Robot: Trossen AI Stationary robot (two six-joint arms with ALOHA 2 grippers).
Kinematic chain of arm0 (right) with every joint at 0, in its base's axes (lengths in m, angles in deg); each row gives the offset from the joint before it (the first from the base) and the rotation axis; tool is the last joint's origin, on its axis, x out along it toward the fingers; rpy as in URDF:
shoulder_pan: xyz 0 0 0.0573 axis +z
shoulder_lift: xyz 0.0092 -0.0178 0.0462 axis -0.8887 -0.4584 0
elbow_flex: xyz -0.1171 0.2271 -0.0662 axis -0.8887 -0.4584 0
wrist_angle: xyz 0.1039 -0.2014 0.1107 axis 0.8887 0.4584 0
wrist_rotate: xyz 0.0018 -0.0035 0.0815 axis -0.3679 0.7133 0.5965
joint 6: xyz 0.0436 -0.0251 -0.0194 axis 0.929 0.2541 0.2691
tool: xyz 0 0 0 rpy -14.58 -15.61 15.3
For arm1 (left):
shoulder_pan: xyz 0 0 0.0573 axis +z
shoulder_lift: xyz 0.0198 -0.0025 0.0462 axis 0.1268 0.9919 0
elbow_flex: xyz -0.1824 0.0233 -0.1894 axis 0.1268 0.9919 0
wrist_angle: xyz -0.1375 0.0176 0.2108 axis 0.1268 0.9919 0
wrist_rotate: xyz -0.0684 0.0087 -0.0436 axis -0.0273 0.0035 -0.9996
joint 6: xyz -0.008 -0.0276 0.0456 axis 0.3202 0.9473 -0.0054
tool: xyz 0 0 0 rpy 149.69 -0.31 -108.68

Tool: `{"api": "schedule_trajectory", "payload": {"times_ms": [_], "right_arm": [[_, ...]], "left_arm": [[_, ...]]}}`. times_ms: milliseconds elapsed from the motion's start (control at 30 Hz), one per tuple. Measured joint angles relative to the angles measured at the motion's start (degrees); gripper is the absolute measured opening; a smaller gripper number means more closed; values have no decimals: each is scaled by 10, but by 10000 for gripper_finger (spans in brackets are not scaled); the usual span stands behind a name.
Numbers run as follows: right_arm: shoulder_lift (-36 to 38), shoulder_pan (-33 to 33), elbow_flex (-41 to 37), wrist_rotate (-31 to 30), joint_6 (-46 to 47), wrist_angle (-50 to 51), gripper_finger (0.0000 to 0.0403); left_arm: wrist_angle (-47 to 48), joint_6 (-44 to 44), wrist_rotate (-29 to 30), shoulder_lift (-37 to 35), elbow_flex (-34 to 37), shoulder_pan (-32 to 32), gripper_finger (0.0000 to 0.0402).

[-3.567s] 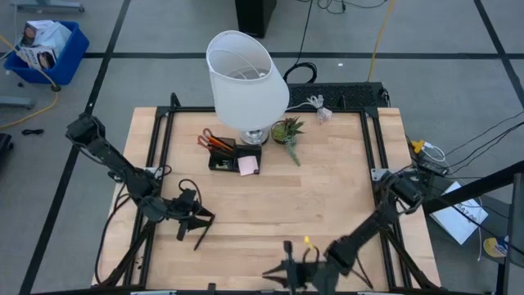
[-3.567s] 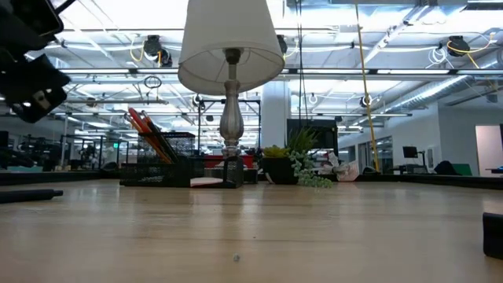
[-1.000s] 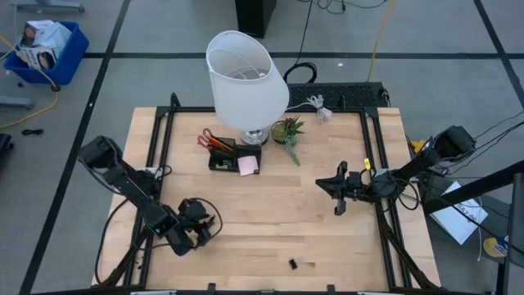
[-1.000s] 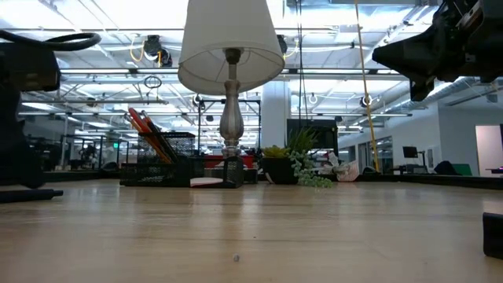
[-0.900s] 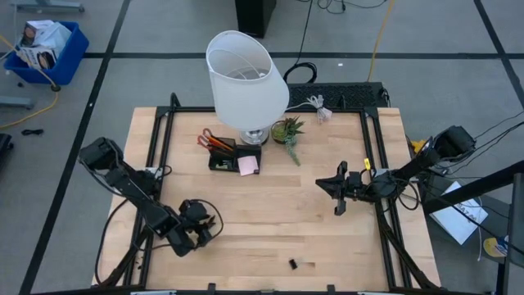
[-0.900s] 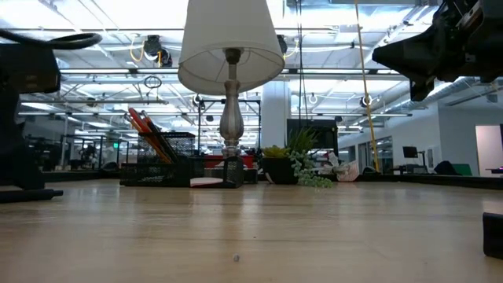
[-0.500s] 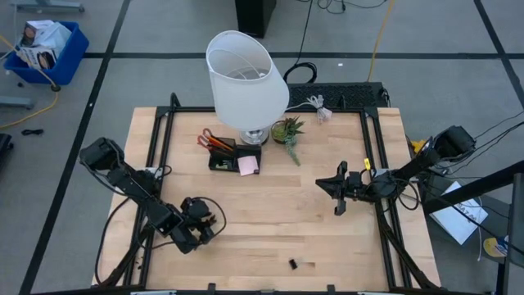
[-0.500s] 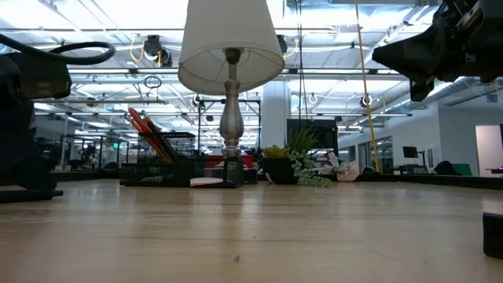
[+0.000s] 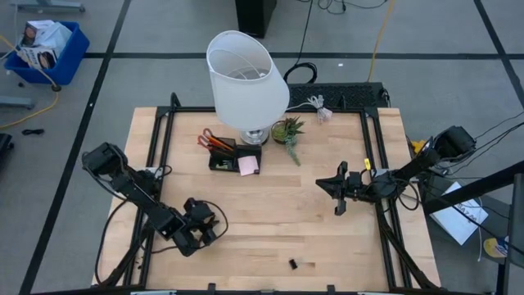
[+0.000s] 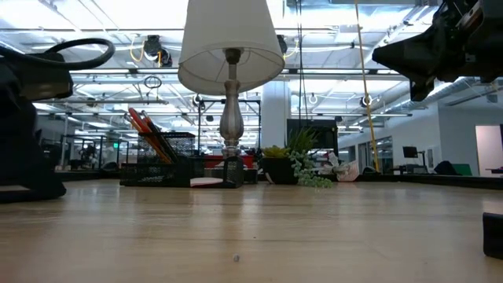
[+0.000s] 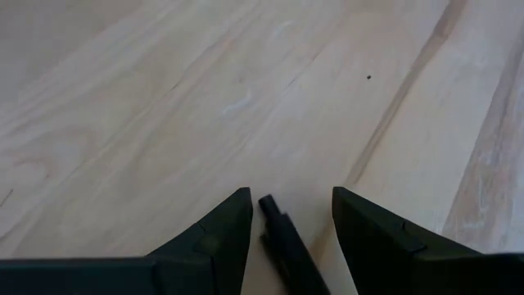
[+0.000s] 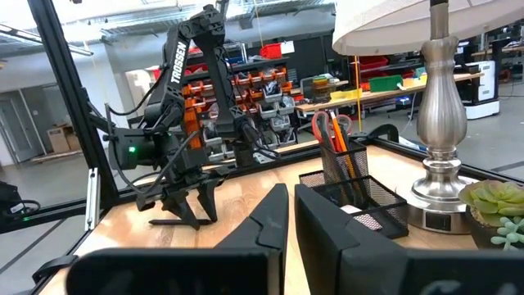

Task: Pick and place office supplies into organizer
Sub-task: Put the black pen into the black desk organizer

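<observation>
The black pen's long body should stay free to go into the black organizer, so the robot's left gripper next needs to grab the pen by its knobbed end.
A black pen lies flat on the wooden table near its left front. My left gripper is low over it, open, slanting down, with one finger on either side of the pen's end and a gap on both sides. In the high view this gripper covers the pen. The black organizer stands at the lamp's foot and holds red-handled scissors and orange pencils. A pink sticky-note pad lies in it. My right gripper waits shut above the table's right side.
A big white-shaded lamp and a small green plant stand at the far middle of the table. A tiny black clip lies near the front edge. Bare wood lies between the left gripper and the organizer.
My left gripper has sunk toward the table and come down around the black pen, staying open. In the low view the pen, which showed beside it before, is now hidden behind it.
</observation>
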Motion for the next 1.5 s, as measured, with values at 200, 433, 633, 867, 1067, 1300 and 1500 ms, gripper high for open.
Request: {"api": "schedule_trajectory", "payload": {"times_ms": [200, 433, 633, 867, 1067, 1300, 1500], "right_arm": [[0, 0, 0, 0, 0, 0, 18], [0, 0, 0, 0, 0, 0, 18], [0, 0, 0, 0, 0, 0, 18], [0, 0, 0, 0, 0, 0, 18], [0, 0, 0, 0, 0, 0, 18], [0, 0, 0, 0, 0, 0, 18], [0, 0, 0, 0, 0, 0, 18]], "left_arm": [[7, -8, 1, -1, 1, -4, 179], [43, 11, -24, -11, 1, -9, 179], [84, 17, -56, -43, 4, -11, 147], [124, 25, -77, -59, 4, -13, 67], [123, -3, -67, -59, 4, -14, 46], [107, -13, -27, -58, 5, -15, 75], [108, -30, 27, -57, 8, -1, 46]]}}
